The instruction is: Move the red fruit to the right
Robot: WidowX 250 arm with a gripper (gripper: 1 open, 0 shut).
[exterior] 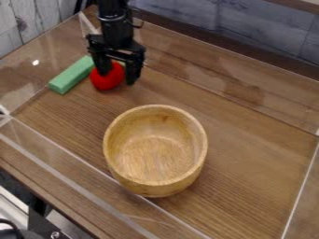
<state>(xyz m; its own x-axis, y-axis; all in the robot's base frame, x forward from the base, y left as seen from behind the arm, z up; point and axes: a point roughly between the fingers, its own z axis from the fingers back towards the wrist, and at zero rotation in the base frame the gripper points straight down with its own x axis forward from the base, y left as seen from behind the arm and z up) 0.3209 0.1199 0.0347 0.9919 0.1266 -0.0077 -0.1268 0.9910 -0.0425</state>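
The gripper grabs the fruit's round sides next, to move the red fruit beyond the round wooden bowl.
The red fruit lies on the wooden table in the back left part of the camera view, between the black fingers of my gripper. The gripper points straight down and stands open, one finger on each side of the fruit. I cannot tell whether a finger touches the fruit. The gripper body hides the fruit's top.
A flat green block lies just left of the fruit. A round wooden bowl stands at the middle front. Clear plastic walls rim the table, and a grey plank wall is behind.
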